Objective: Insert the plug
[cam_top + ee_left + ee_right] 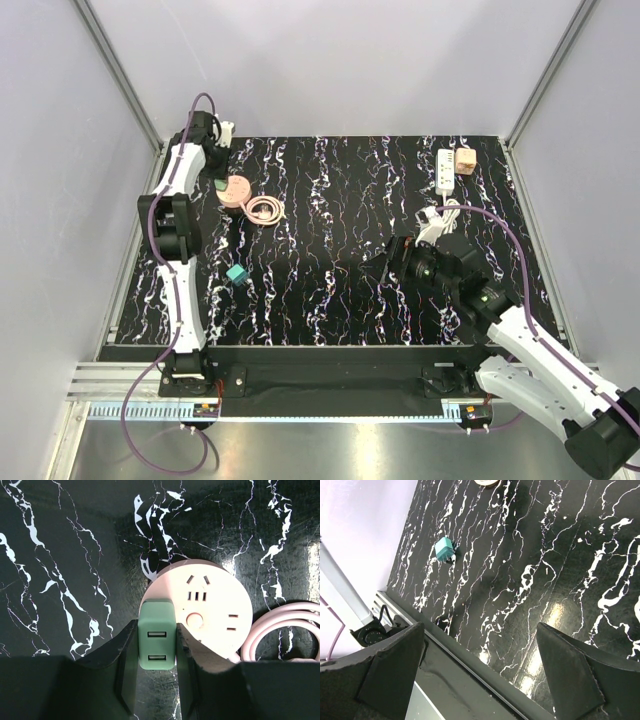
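The green USB charger block has its base on the pink disc [210, 610] and would remain standing upright, so it is time for my left gripper to open.
The peach-tan plug [465, 160] sits at the far right, beside the white power strip [445, 172]; neither gripper is near it. My left gripper [222, 180] is at the far left, shut on a green USB charger block [157, 635]. It holds the block over the left edge of a flat round pink socket disc [210, 610]. My right gripper [392, 258] hangs open and empty over the middle right of the table; in the right wrist view its gripper [480, 675] frames bare table and the front edge.
A coiled pink cable [265, 210] lies right of the disc [237, 192] and shows in the left wrist view [282, 630]. A small teal cube [237, 274] lies left of centre, also in the right wrist view [444, 548]. White walls enclose the black marbled table [330, 200].
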Robot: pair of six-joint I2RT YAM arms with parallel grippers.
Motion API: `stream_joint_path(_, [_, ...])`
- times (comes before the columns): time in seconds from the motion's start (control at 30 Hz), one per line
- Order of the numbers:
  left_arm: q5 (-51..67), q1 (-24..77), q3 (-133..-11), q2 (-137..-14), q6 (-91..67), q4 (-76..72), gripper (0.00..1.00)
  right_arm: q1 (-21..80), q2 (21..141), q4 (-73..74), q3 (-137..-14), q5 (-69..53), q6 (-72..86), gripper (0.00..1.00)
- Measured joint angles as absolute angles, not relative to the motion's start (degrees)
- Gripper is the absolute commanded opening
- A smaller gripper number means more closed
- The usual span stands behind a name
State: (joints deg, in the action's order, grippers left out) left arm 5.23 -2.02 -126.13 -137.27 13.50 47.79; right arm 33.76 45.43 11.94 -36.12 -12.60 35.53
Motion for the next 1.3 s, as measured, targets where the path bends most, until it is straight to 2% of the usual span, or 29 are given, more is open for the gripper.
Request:
stream_joint_path(0.03, [5.3, -2.0, -124.8, -136.7, 13.5, 46.6, 0.00, 33.8, 45.3, 12.1, -36.1, -12.5, 35.5, 1.00])
stream_joint_path(0.07, [5.3, -2.0, -124.0, -136.3, 13.4, 45.9, 0.04, 33.8, 45.1, 12.2, -36.1, -12.5, 35.4, 1.00])
stream_joint_path(0.13, [5.2, -2.0, -123.4, -135.9, 13.1, 45.1, 0.23, 33.8, 44.7, 12.5, -36.1, -12.5, 35.4, 1.00])
stream_joint_path(0.17, [5.2, -2.0, -123.3, -135.9, 13.0, 45.0, 0.37, 33.8, 44.5, 12.6, -36.1, -12.5, 35.4, 1.00])
stream_joint_path(0.27, [5.0, -2.0, -123.1, -135.9, 12.4, 45.2, 0.46, 33.8, 43.7, 13.1, -36.1, -12.4, 35.4, 1.00])
stream_joint_path(0.3, [4.9, -2.0, -122.6, -135.9, 12.1, 45.9, 0.53, 33.8, 43.5, 13.2, -36.1, -12.4, 35.4, 1.00])
stream_joint_path(0.37, [4.3, -2.0, -122.0, -136.2, 11.4, 48.1, 0.61, 33.8, 43.2, 13.2, -36.2, -12.4, 35.6, 1.00])
stream_joint_path(0.4, [4.0, -2.0, -122.0, -136.2, 10.9, 48.4, 0.69, 33.8, 43.2, 13.3, -36.3, -12.4, 35.8, 1.00])
stream_joint_path(0.5, [3.6, -2.0, -122.0, -135.4, 9.5, 49.8, 0.77, 33.8, 43.1, 13.3, -36.8, -12.4, 36.0, 1.00])
stream_joint_path(0.63, [4.4, -1.9, -121.6, -132.9, 7.6, 51.2, 0.93, 33.8, 43.2, 13.5, -37.4, -12.4, 36.1, 1.00])
stream_joint_path(0.67, [4.7, -1.9, -121.0, -131.4, 6.8, 51.2, 0.99, 33.8, 43.5, 13.7, -37.8, -12.4, 36.1, 1.00])
stream_joint_path(0.87, [7.6, -1.7, -109.5, -116.6, 0.6, 51.1, 0.99, 33.8, 49.7, 16.5, -42.4, -11.7, 36.3, 1.00])
stream_joint_path(1.07, [10.0, 1.7, -88.4, -93.6, -6.2, 46.3, 0.99, 34.9, 64.8, 19.4, -49.9, -10.4, 35.7, 0.98])
stream_joint_path(1.23, [12.4, 2.9, -71.0, -75.0, -10.5, 41.5, 0.99, 44.2, 79.9, 19.7, -58.6, -4.8, 33.7, 0.97])
stream_joint_path(1.3, [11.5, 2.3, -66.2, -70.1, -12.5, 40.8, 0.99, 48.6, 85.8, 17.5, -62.6, -3.0, 32.3, 0.92])
